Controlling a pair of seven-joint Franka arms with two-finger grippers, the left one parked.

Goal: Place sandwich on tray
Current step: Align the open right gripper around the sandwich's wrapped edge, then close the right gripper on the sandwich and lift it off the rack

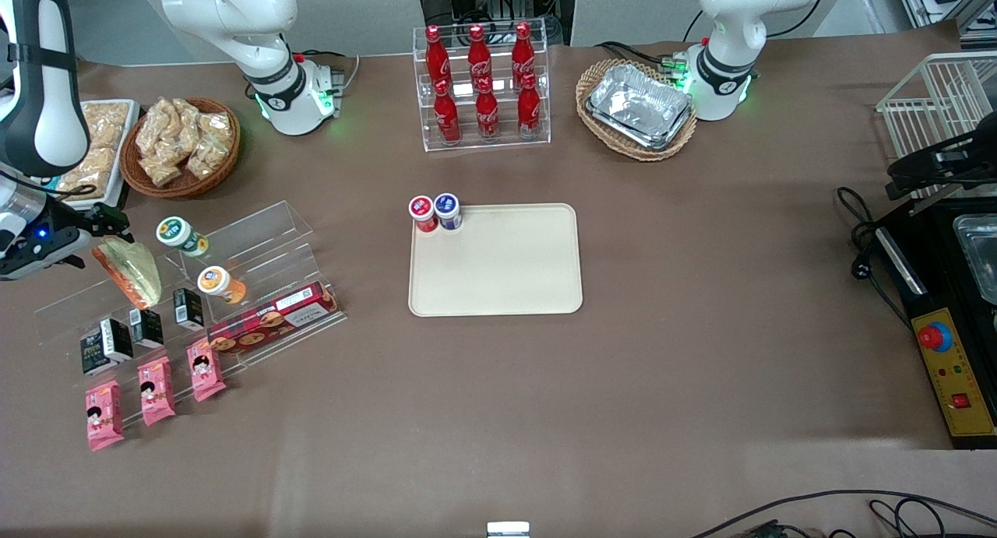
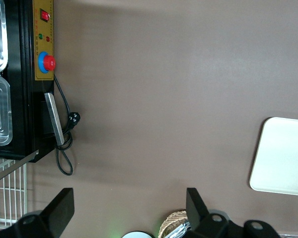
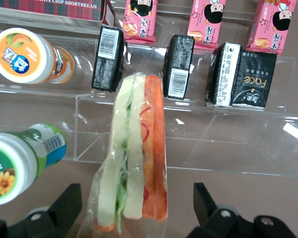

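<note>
My right gripper is to grab the wrapped sandwich next by its loose-wrapped end (image 1: 115, 253), so that it can put the sandwich on the tray (image 1: 495, 262).
The sandwich (image 1: 134, 273) (image 3: 136, 158), a wrapped wedge with pale bread and orange and green filling, lies on a clear stepped shelf (image 1: 257, 242) toward the working arm's end of the table. My right gripper (image 1: 107, 223) (image 3: 136, 204) hovers over it, open. One black finger (image 3: 68, 199) stands on each side of the wedge, with gaps between pads and wrap. The cream tray (image 1: 498, 281) (image 2: 283, 158) lies at the table's middle, well apart from the sandwich. A red-lidded cup (image 1: 422, 212) and a blue-lidded cup (image 1: 447, 209) stand on one of its corners.
Beside the sandwich on the shelf lie a green-lidded bottle (image 1: 181, 236) (image 3: 17, 166), an orange-lidded bottle (image 1: 219, 283) (image 3: 27, 54), black boxes (image 1: 117, 339), pink snack packets (image 1: 156, 390) and a biscuit box (image 1: 273, 320). Farther back stand a snack basket (image 1: 181, 145), a cola rack (image 1: 483, 86) and foil trays (image 1: 639, 106).
</note>
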